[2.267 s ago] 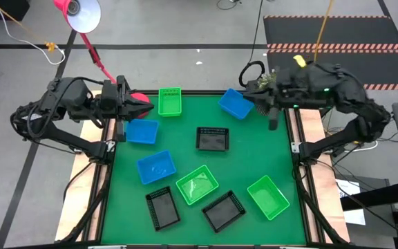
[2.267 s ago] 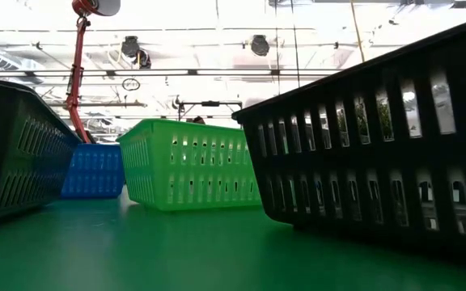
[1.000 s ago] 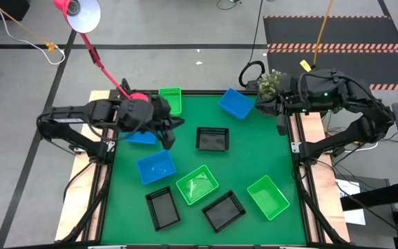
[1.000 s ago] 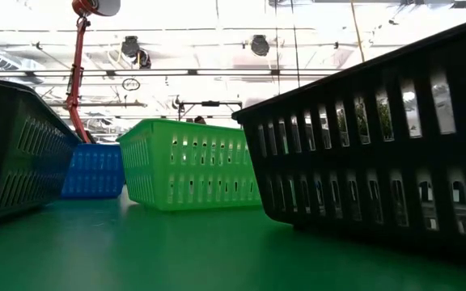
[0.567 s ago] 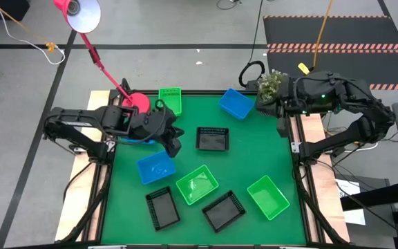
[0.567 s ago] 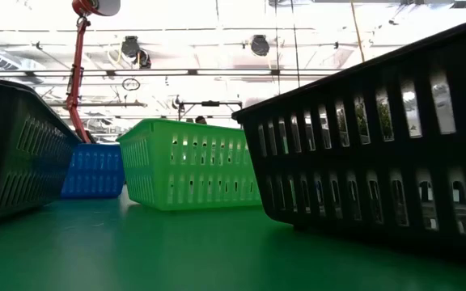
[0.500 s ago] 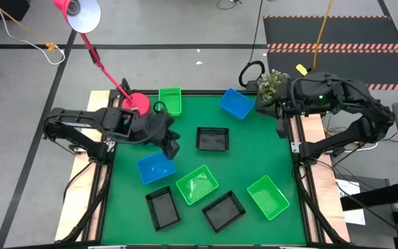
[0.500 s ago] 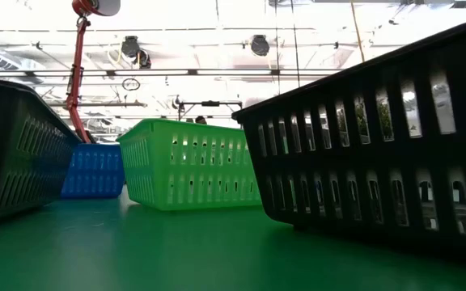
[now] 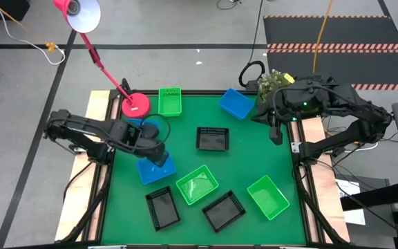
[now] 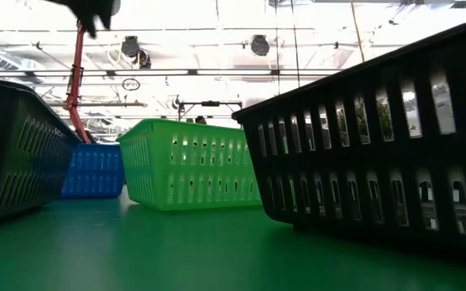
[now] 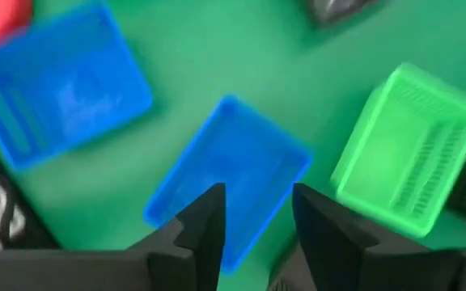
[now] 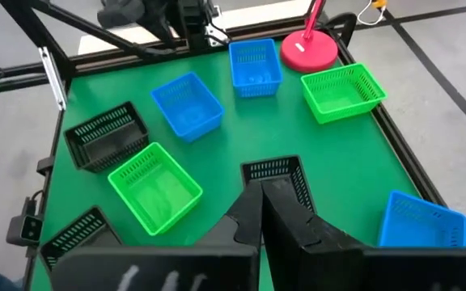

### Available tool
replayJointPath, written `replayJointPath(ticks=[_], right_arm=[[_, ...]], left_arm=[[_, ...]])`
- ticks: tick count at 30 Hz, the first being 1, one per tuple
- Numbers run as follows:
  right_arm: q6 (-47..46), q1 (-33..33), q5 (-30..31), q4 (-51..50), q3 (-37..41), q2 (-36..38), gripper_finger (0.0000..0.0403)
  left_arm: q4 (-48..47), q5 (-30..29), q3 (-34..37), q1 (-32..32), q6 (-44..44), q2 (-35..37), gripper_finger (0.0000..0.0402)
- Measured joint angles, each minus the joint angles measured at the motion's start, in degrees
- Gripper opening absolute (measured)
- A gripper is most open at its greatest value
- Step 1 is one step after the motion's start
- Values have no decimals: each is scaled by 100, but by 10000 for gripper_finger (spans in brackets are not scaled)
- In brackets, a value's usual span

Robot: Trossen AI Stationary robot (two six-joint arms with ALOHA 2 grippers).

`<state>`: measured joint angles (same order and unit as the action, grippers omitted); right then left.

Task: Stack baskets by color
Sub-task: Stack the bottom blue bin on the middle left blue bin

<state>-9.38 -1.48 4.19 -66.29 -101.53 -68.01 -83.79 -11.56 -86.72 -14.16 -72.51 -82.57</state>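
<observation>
The robot will next use its left gripper to grab the blue basket by its long rim, and then it will stack it with the other blue basket by the lamp base.
My left gripper points down, open, well above a blue basket that rests flat on the green mat; its fingers touch nothing. A second blue basket lies beside the pink lamp base, partly under the left arm. A third blue basket sits at the far right. Three green baskets and three black ones lie apart on the mat. My right gripper hangs shut above the right edge.
The pink lamp base with its red stem stands at the far left corner. A potted plant sits at the far right corner. Bare mat lies between the black basket in the middle and the right edge.
My left gripper has swung from over the far-left blue basket toward the table's near edge, sunk and tipped to point down over the nearer blue basket. My right gripper has shifted a little down and toward the table's middle. No basket has moved.
</observation>
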Motion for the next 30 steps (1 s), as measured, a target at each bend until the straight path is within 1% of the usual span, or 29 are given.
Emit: replayJointPath(ticks=[6,9,12,16,19,21,25,30], right_arm=[[204,0,0,3,8,0,0],[386,-4,1,3,8,0,0],[543,-6,2,3,8,0,0],[559,-7,2,1,8,-2,0],[554,-7,2,2,8,-2,0],[482,-7,3,3,8,-2,0],[414,-7,11,1,8,-2,0],[408,-7,17,2,8,-2,0]], left_arm=[[142,1114,995,162,-586,5,164],[491,1523,1489,272,-486,9,183],[663,1768,1863,390,-128,5,207],[901,1784,2240,559,507,7,239],[917,1597,2406,702,1156,9,255],[975,1430,2533,810,1703,9,258],[1405,1356,2869,1118,2587,12,245],[1821,1490,3195,1335,3226,12,200]])
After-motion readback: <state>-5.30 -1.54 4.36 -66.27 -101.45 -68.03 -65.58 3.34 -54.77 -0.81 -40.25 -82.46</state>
